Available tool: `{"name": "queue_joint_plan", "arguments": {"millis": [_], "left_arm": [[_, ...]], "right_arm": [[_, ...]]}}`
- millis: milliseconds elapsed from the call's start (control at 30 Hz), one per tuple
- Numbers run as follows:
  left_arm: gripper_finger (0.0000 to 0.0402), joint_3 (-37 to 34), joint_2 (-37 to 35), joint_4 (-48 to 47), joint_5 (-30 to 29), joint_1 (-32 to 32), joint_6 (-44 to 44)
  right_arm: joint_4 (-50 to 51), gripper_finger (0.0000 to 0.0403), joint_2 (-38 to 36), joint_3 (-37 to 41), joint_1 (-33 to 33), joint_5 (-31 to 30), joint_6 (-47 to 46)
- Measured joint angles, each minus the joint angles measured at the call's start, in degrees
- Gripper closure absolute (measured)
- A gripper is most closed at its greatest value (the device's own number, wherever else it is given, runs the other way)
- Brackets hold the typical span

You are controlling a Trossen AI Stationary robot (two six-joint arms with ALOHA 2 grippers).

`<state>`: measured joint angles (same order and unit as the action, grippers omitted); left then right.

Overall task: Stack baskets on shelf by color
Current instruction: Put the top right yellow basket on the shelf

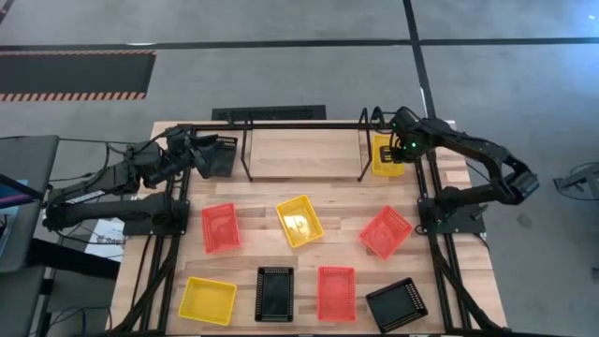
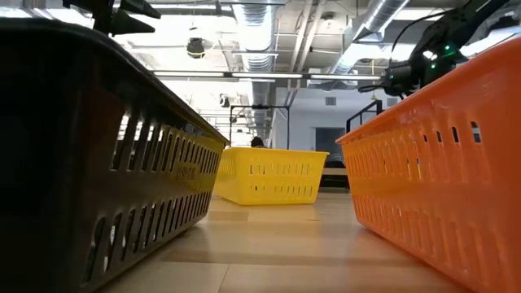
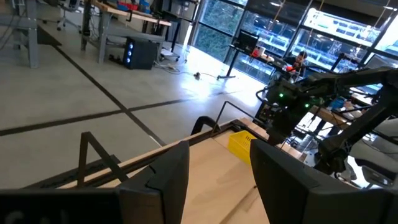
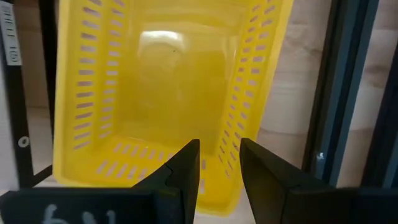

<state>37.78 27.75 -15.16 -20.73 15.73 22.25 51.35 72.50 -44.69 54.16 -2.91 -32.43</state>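
The robot's right hand has to grab the yellow basket by its long side's rim [image 1: 402,168] [image 4: 255,121] next. Then that hand can carry the basket over to the shelf.
A yellow basket [image 1: 385,164] [image 4: 155,87] lies on the wood just outside the right end loop of the shelf [image 1: 246,154], open side up. My right gripper [image 1: 401,146] [image 4: 219,146] points down over its near corner, open, one finger over the inside and one at the long wall. A black basket [image 1: 221,159] lies outside the shelf's left end. My left gripper [image 1: 206,148] [image 3: 219,177] hangs level beside it, open, with the shelf board and the far yellow basket showing between its fingers. No basket shows between the shelf's end loops. My right gripper stands with its fingers [image 4: 183,168] over the yellow basket's corner [image 4: 227,186], coming from above. I cannot tell whether they touch the wall.
Loose on the table lie red baskets [image 1: 221,227] [image 1: 386,231] [image 1: 336,293], yellow ones [image 1: 299,221] [image 1: 208,300] and black ones [image 1: 274,293] [image 1: 397,304]. A black frame bar [image 4: 348,93] runs close beside the yellow basket under my right gripper.
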Motion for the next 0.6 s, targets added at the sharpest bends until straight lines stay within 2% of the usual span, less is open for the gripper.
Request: {"name": "queue_joint_plan", "arguments": {"millis": [367,600], "left_arm": [[0.0244,0.0,0.0,0.0,0.0,0.0,0.0],[0.0244,0.0,0.0,0.0,0.0,0.0,0.0]], "right_arm": [[2.8,0.0264,-6.1,0.0,-0.3,-3.5,0.1],[4.1,0.0219,-5.8,0.0,3.1,-3.4,0.3]]}}
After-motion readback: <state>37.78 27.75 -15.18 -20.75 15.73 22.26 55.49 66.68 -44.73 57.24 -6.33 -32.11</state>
